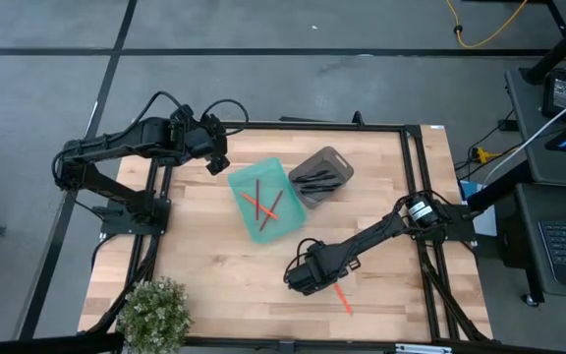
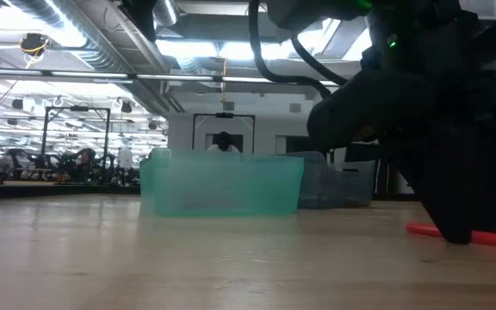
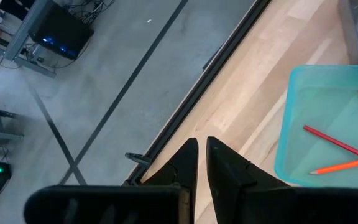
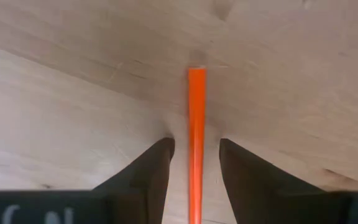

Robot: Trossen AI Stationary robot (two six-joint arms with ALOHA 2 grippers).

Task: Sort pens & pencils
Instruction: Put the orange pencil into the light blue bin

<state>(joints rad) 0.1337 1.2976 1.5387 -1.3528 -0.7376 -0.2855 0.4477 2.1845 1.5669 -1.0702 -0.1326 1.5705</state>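
Both fingers of my right gripper reach the wooden table beside the pencil, so it is time to close on the orange-red pencil now.
One orange-red pencil [image 4: 196, 99] lies flat on the wooden table near its front edge; it also shows in the high view [image 1: 343, 299] and the low view [image 2: 489, 237]. My right gripper [image 4: 196, 146] is open, pointing down, with one finger on each side of this pencil and a gap on both sides. A teal bin [image 1: 263, 200] holds several orange-red pencils [image 3: 340, 144]. A grey bin [image 1: 319, 175] beside it holds black pens [image 1: 317, 180]. My left gripper [image 3: 202, 146] is part open and empty, above the table's far left edge, beside the teal bin.
A small green plant [image 1: 155, 315] stands at the table's near left corner. A black metal frame [image 1: 416, 167] runs along the table's edges. Bare wood lies between the bins and the front edge.
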